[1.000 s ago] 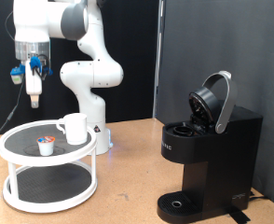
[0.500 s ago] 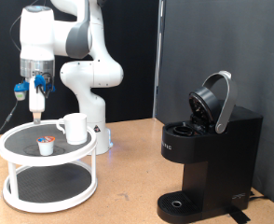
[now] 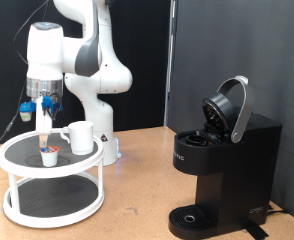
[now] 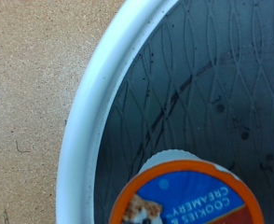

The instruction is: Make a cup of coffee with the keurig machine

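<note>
My gripper's fingers stop above the pod's orange rim, so closing now would miss it. My gripper moves lower first, then closes on the pod's rim.
The white cup stands on the top tier of a white round tray table at the exterior view's left. A small pod with an orange-rimmed top sits beside it, and the pod fills the edge of the wrist view. My gripper points straight down just above the pod, left of the cup. Its fingers do not show in the wrist view. The black keurig machine stands at the exterior view's right with its domed lid raised.
The tray table has a dark mesh top, a white rim and a lower tier. The machine's round drip tray holds nothing. The arm's white base stands behind the tray table on the wooden tabletop.
My gripper has moved down and to the exterior view's right, from high above the tray table's left edge to just over the pod. Nothing else has moved.
</note>
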